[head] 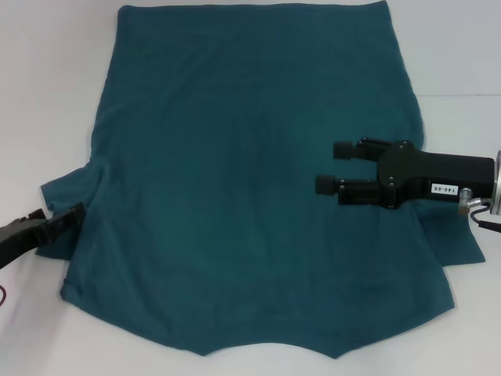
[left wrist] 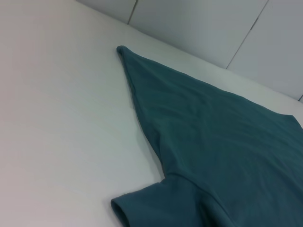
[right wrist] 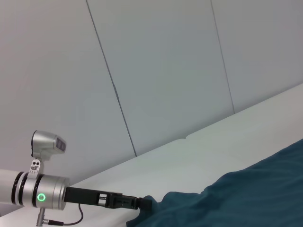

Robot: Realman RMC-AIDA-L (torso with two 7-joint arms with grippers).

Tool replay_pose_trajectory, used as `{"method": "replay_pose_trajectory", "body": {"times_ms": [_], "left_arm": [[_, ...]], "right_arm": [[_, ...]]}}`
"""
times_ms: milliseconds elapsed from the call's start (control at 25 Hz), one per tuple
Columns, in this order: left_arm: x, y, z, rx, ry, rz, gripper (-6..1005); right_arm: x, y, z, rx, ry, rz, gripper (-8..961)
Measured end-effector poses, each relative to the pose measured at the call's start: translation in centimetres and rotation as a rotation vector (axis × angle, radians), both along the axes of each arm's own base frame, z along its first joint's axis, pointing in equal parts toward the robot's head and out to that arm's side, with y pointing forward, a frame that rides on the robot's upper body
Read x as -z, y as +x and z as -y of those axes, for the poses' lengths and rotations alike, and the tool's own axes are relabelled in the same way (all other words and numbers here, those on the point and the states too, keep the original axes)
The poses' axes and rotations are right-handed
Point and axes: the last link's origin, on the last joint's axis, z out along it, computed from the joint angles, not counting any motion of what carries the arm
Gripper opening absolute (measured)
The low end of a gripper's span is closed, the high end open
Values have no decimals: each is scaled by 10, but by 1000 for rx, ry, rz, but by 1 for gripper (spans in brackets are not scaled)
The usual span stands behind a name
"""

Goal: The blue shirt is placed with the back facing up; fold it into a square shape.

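Observation:
I should close my left gripper on the shirt's sleeve [head: 67, 189], because its fingers reach down into the raised fold [head: 89, 202] where the sleeve meets the shirt's body.
The blue shirt [head: 250, 180] lies spread flat on the white table, hem at the far side and collar edge nearest me. My right gripper [head: 333, 167] hovers over the shirt's right half, pointing left, open with nothing between its fingers. At the left sleeve [head: 70, 188] my left gripper [head: 74, 215] meets the sleeve's edge; its grip is hidden. The left wrist view shows the sleeve [left wrist: 156, 203] and the shirt's left side edge [left wrist: 213, 142]. The right wrist view shows the left gripper [right wrist: 142, 204] touching the shirt [right wrist: 246, 198], where the cloth bunches up slightly.
The white table [head: 47, 94] shows bare on both sides of the shirt. A panelled white wall [right wrist: 165, 71] stands behind the table. The right sleeve [head: 462, 251] lies under the right arm.

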Motion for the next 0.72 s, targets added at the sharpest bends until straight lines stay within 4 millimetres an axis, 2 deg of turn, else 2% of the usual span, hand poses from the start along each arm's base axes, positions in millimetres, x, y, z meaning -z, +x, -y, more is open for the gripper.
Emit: {"method": "replay_pose_trajectory", "body": {"times_ms": [440, 680, 720], "left_arm": [[3, 1, 1, 11, -30, -17, 907], [1, 1, 0, 15, -30, -22, 787], [1, 1, 0, 14, -28, -22, 742]], "right_arm": [[0, 0, -1, 2, 6, 4, 905], [-1, -1, -2, 2, 10, -1, 904], [-1, -1, -2, 2, 11, -3, 904]]}}
